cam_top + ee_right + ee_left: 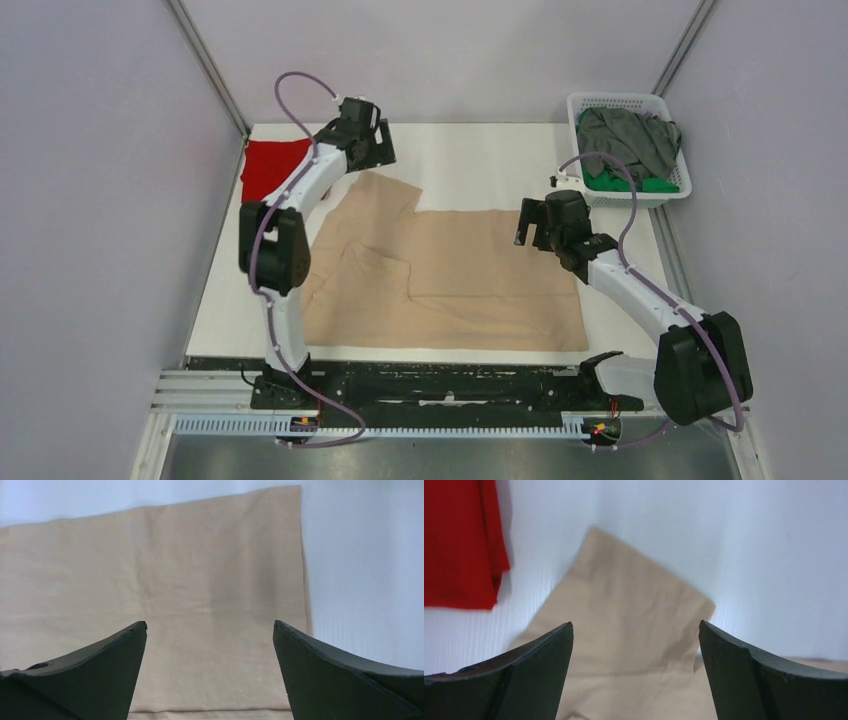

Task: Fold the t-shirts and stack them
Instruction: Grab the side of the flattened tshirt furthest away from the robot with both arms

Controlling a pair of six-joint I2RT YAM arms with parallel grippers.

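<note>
My left gripper is going to grab the back-pointing sleeve of the beige t-shirt next. Then I will fold the sleeve and back edge toward the front.
A large beige t-shirt (450, 275) lies spread on the white table, partly folded, one sleeve pointing to the back left. A folded red t-shirt (272, 168) lies at the back left corner. My left gripper (372, 140) hovers open over the beige sleeve (624, 605), with the red shirt (459, 540) at its left. My right gripper (535, 222) hovers open and empty above the beige shirt's right part (165, 580), near its right edge. A dark grey shirt (625, 135) and a green shirt (625, 183) lie in the basket.
A white plastic basket (580, 108) stands at the back right of the table. Grey walls close in both sides. A black rail (440, 385) with the arm bases runs along the near edge.
</note>
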